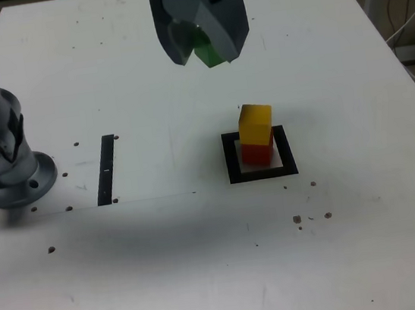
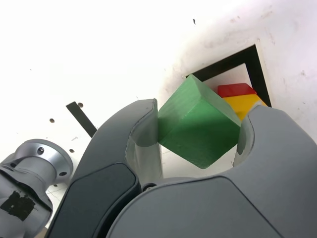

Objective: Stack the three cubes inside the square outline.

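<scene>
I need to move the green cube (image 1: pixel 209 51) with my gripper about 8 cm across, over the yellow cube (image 1: pixel 255 124), and lower it about 5 cm before I release it. The green cube is still too high and off to the side of the yellow cube, so it would fall if I opened now.
My gripper (image 1: pixel 208 54) hangs high over the table, shut on the green cube (image 2: pixel 198 124), which sits tilted between the two fingers (image 2: pixel 143 136). In the exterior view only a sliver of the green cube (image 1: pixel 209 51) shows under the jaws. Below and toward the exterior view's right, the yellow cube (image 1: pixel 255 124) rests on the red cube (image 1: pixel 255 153) inside the square outline (image 1: pixel 231 159). The wrist view also shows the red cube (image 2: pixel 236 89), the yellow cube (image 2: pixel 242 105) and the square outline (image 2: pixel 233 62) beyond the held cube.
The arm's metal base (image 1: pixel 2 163) stands at the exterior view's left. A narrow black strip (image 1: pixel 106 170) lies on the white table (image 1: pixel 206 262) between the base and the stack. Small dark holes dot the tabletop.
</scene>
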